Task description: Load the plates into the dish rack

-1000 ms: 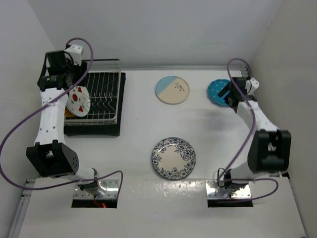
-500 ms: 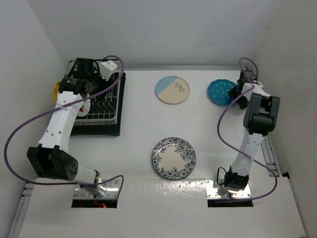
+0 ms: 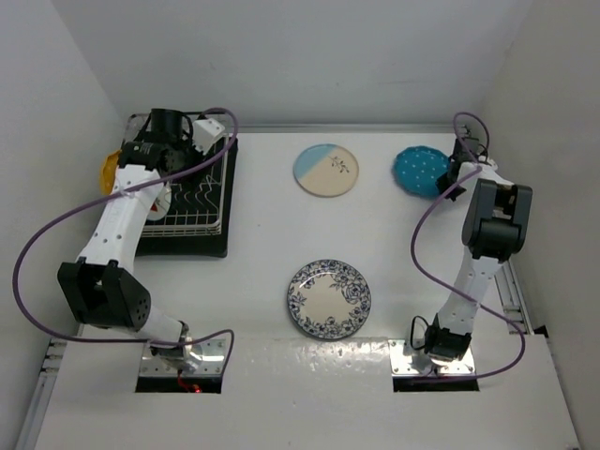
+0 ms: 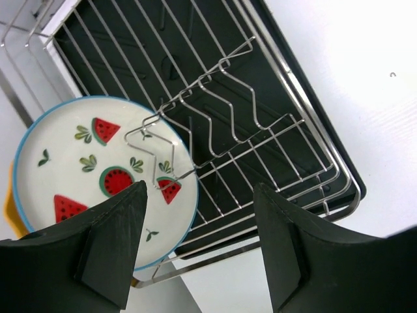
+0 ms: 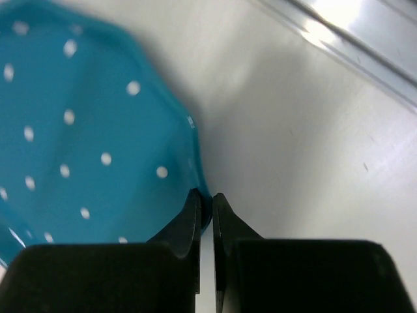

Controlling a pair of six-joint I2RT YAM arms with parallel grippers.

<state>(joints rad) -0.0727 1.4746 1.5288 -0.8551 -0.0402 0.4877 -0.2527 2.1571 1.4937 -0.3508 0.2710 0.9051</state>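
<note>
The teal plate's rim [image 3: 397, 170] opposite my right gripper is the part my left gripper will grab next, so the rest stays free to load into the rack.
The dish rack [image 3: 192, 192] stands at the far left on its black tray [image 4: 326, 163]. A white plate with red fruit [image 4: 98, 176] leans in the dish rack [image 4: 215, 98], with a yellow plate [image 3: 111, 171] behind it. My left gripper [image 4: 202, 241] hovers open above the rack's far part, holding nothing. My right gripper [image 5: 205, 202] is shut on the right rim of the teal dotted plate [image 5: 78, 130], which lies at the far right [image 3: 417, 172]. The blue-and-cream plate [image 3: 326, 170] and the blue floral plate [image 3: 328, 298] lie flat on the table.
White walls close in the table at the back and on both sides. A metal rail [image 5: 352, 45] runs along the table's right edge, close to the teal plate. Purple cables loop from both arms.
My left gripper has let go of the red-fruit plate in the rack and swung down over the rack. My right arm reached to the teal plate and its jaws closed on the rim.
</note>
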